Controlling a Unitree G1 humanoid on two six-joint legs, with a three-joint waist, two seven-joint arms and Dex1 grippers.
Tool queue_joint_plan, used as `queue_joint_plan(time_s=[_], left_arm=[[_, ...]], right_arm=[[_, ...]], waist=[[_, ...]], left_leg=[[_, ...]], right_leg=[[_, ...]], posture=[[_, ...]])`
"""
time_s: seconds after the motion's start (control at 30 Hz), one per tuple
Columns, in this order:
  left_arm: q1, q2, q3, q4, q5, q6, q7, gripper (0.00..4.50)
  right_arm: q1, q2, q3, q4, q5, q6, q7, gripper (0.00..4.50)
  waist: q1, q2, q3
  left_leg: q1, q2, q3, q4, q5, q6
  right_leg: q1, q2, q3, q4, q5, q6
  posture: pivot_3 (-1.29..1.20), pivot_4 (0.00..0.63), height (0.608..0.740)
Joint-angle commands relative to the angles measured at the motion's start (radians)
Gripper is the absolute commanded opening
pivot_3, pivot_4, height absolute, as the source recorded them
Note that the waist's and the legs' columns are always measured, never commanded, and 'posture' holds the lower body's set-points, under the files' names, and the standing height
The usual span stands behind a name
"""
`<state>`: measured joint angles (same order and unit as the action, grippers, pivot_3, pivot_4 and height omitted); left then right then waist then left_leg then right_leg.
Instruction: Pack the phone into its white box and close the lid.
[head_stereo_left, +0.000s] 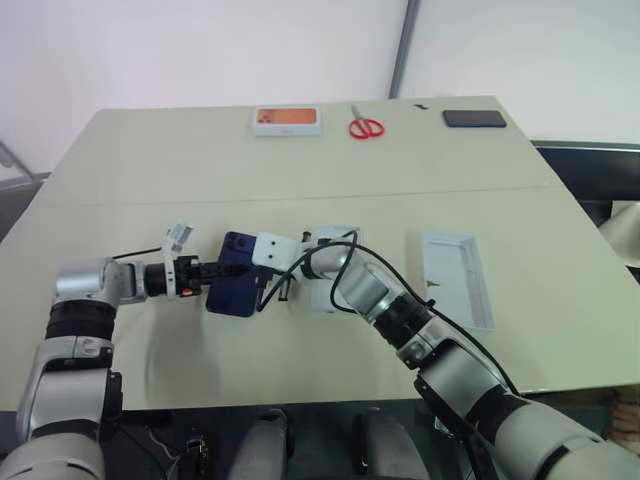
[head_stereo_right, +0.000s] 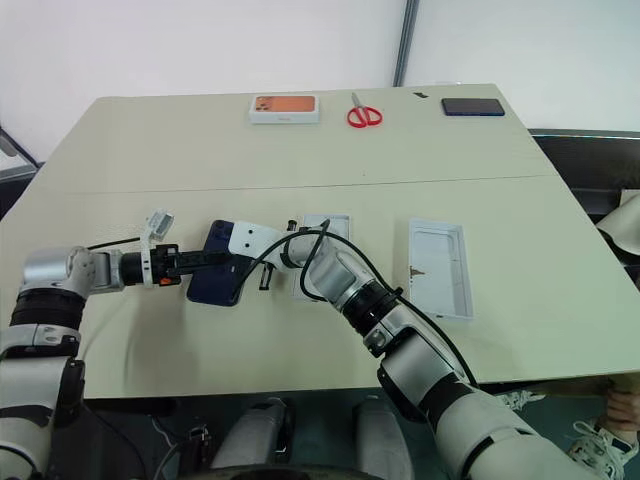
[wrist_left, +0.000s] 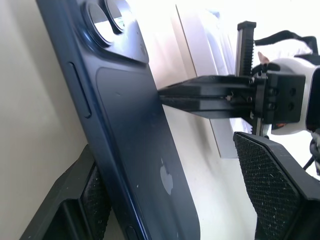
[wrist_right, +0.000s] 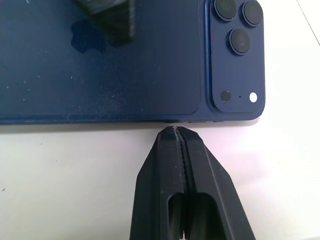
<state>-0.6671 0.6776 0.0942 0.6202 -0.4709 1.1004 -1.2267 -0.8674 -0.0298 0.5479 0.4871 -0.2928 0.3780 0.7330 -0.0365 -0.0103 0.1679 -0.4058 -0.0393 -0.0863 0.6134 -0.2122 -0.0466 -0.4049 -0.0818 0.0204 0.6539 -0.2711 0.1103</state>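
Note:
The phone (head_stereo_left: 232, 288) should be packed into its white box, so my left gripper should next pick up the phone by one long side edge, with one finger on its front and one on its back.
The dark navy phone (head_stereo_left: 232, 288) lies glossy back up on the table, left of centre, its camera bump (wrist_right: 234, 55) at the far corner. My left gripper (head_stereo_left: 220, 272) is open and straddles the phone: one finger (wrist_left: 75, 205) is at its edge, the other finger (wrist_left: 272, 185) stands clear of its back. My right gripper (wrist_right: 172, 132) is shut, its tips touching the phone's long edge. The white box (head_stereo_left: 338, 238) sits just right of the phone, mostly hidden under my right arm. The lid (head_stereo_left: 458, 276) lies inside up, further right.
Along the table's far edge stand an orange-topped box (head_stereo_left: 287, 120), red scissors (head_stereo_left: 366, 127) and a thin black slab (head_stereo_left: 474, 118). A black cable loops over my right wrist (head_stereo_left: 330, 262). The table's right edge is close beyond the lid.

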Motion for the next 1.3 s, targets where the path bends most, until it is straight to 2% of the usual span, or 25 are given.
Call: queue_joint_plan(time_s=[0.03, 0.1, 0.27, 0.6, 0.67, 0.8, 0.97, 1.2, 1.3], left_arm=[[-0.016, 0.011, 0.013, 0.038, 0.009, -0.014, 0.038, 3.50], [-0.011, 0.006, 0.006, 0.042, 0.009, -0.016, 0.038, 2.91], [0.012, 0.003, -0.008, 0.030, 0.000, -0.015, 0.032, 0.48], [0.025, 0.013, -0.001, 0.033, -0.024, 0.011, 0.032, 0.48], [0.028, 0.008, 0.008, 0.032, -0.035, 0.023, 0.034, 0.04], [0.044, 0.007, 0.023, 0.008, -0.056, 0.043, 0.047, 0.01], [0.069, 0.008, 0.082, -0.012, -0.104, 0.060, 0.055, 0.01], [0.089, -0.034, 0.238, -0.036, -0.213, 0.143, 0.159, 0.01], [0.103, -0.053, 0.304, -0.040, -0.260, 0.199, 0.199, 0.00]], right_arm=[[-0.007, 0.003, -0.004, -0.014, 0.000, -0.009, 0.002, 0.00], [-0.007, 0.002, -0.005, -0.012, -0.001, -0.011, 0.000, 0.00], [-0.004, 0.001, -0.006, -0.022, 0.000, -0.005, 0.003, 0.00], [-0.005, 0.004, -0.007, -0.019, -0.001, -0.008, -0.003, 0.00], [-0.005, 0.005, -0.007, -0.020, 0.000, -0.010, -0.003, 0.00], [-0.003, 0.004, -0.019, -0.029, 0.013, -0.016, 0.001, 0.00], [0.035, -0.002, -0.099, -0.105, 0.110, -0.013, 0.040, 0.00], [0.044, -0.003, -0.221, -0.156, 0.251, 0.042, 0.078, 0.00], [0.056, -0.020, -0.241, -0.187, 0.297, 0.089, 0.113, 0.90]], waist=[[-0.004, 0.000, 0.000], [-0.008, 0.000, 0.000], [-0.007, -0.001, 0.000], [-0.010, -0.001, 0.000], [-0.010, -0.001, 0.000], [-0.010, -0.001, 0.000], [-0.011, -0.001, 0.000], [-0.009, -0.003, 0.001], [-0.009, -0.003, 0.002]], left_leg=[[0.000, 0.000, 0.000, 0.000, 0.000, 0.000], [0.000, 0.000, 0.000, 0.000, 0.000, 0.000], [-0.002, 0.000, 0.000, 0.000, 0.000, 0.000], [-0.001, 0.001, 0.000, 0.000, 0.000, 0.000], [-0.001, 0.001, 0.000, -0.001, 0.000, 0.000], [-0.001, 0.001, 0.000, -0.001, 0.000, 0.000], [-0.001, 0.001, -0.001, -0.001, 0.000, 0.000], [-0.002, 0.002, -0.002, -0.001, 0.000, 0.000], [-0.002, 0.002, -0.002, -0.001, 0.000, 0.000]], right_leg=[[0.000, 0.000, 0.000, 0.000, 0.000, 0.000], [0.000, 0.000, 0.000, 0.000, 0.000, 0.000], [-0.002, 0.000, 0.001, 0.000, 0.000, 0.000], [-0.002, 0.000, 0.001, 0.001, 0.000, 0.000], [-0.002, 0.000, 0.001, 0.001, 0.000, 0.000], [-0.002, 0.000, 0.001, 0.001, 0.000, 0.000], [-0.003, 0.000, 0.001, 0.000, 0.000, 0.000], [-0.003, 0.000, 0.002, 0.000, 0.000, 0.000], [-0.004, 0.000, 0.002, 0.000, 0.000, 0.000]], posture=[[0.00, 0.150, 0.740], [0.00, 0.150, 0.740], [0.00, 0.150, 0.740], [0.00, 0.150, 0.740], [0.00, 0.150, 0.740], [0.00, 0.150, 0.740], [0.00, 0.150, 0.740], [0.00, 0.150, 0.740], [0.00, 0.150, 0.740]])
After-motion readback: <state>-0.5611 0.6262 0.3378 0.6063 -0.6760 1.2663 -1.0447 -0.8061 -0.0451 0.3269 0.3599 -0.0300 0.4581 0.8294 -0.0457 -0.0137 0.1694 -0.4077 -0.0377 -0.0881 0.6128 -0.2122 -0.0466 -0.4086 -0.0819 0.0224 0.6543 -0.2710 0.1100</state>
